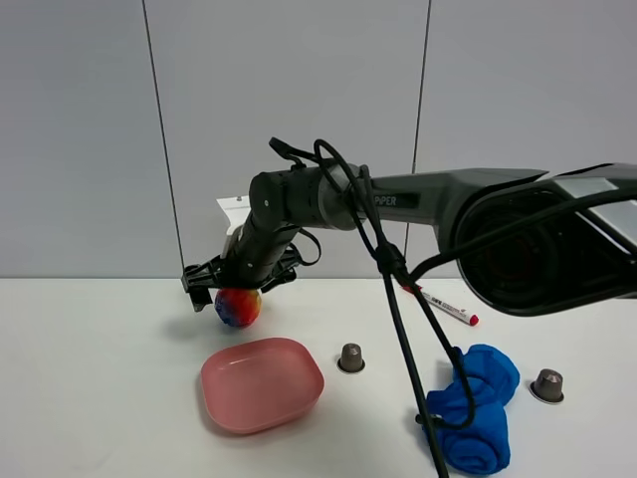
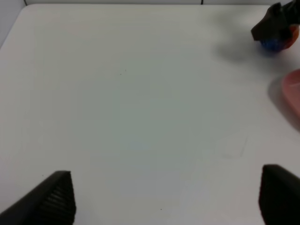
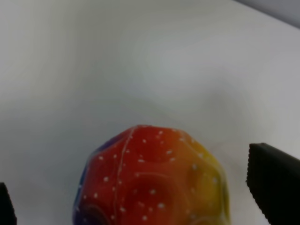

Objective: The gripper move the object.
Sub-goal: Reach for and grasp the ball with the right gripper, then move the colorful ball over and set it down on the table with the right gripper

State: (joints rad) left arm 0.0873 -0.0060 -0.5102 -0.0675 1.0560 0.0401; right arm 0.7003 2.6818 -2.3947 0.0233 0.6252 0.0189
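My right gripper is ready and needs to close on the ball now, because both fingers reach down to the ball's middle (image 1: 238, 308) (image 3: 152, 187) on opposite sides, just above the table.
A multicoloured dimpled ball (image 1: 237, 307), red, yellow and blue, sits on the white table behind a pink dish (image 1: 307, 364). My right gripper (image 1: 229, 290) reaches across to the left and hovers right over the ball. In the right wrist view the ball (image 3: 152, 183) lies between the two fingers without touching them, so the gripper (image 3: 140, 199) is open. My left gripper (image 2: 166, 197) is open and empty over bare table; its view shows the ball (image 2: 277, 42) and the dish's edge (image 2: 293, 93) far off. The left gripper is out of the exterior high view.
Two brown coffee capsules (image 1: 350, 357) (image 1: 547, 384) stand on the table. A blue cloth (image 1: 478, 410) lies at the front right, with the arm's black cable (image 1: 403, 329) hanging across it. A white marker with a red cap (image 1: 448, 307) lies behind it.
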